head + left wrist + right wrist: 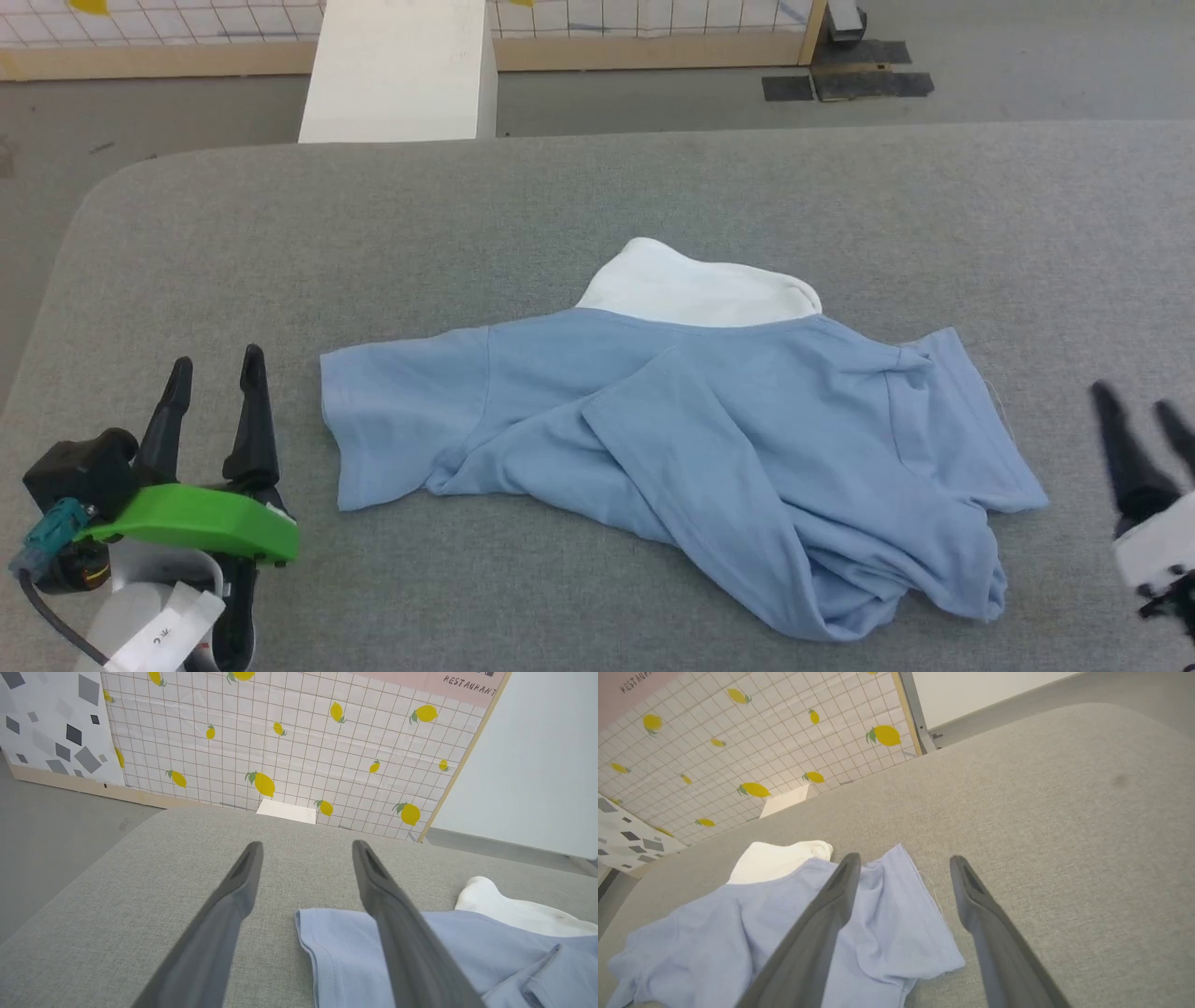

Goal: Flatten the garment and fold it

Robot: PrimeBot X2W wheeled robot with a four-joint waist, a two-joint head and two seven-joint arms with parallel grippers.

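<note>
My left gripper needs to grip the shirt next by the sleeve's free hem corner (327, 360) (300, 915), because the shirt lies slack and doubled over itself.
The garment (691, 439) is a light blue short-sleeved shirt, crumpled and partly doubled over itself on the grey padded table (597, 215), its white collar piece (695, 289) toward the far side. My left gripper (215, 369) stands open at the lower left, a little left of the shirt's sleeve (327, 947). At the lower right, my right gripper (1134, 401) is open, just right of the other sleeve (901, 914). Neither gripper holds cloth. The left wrist view has the left gripper (306, 847) over bare table, and its right jaw shows in front of the sleeve.
A white rectangular box (401, 70) stands on the floor beyond the table's far edge. Behind it runs a lemon-patterned panel wall (289, 742). Dark mats (845, 82) lie on the floor at the far right. The table's rounded left corner (103, 196) is near my left arm.
</note>
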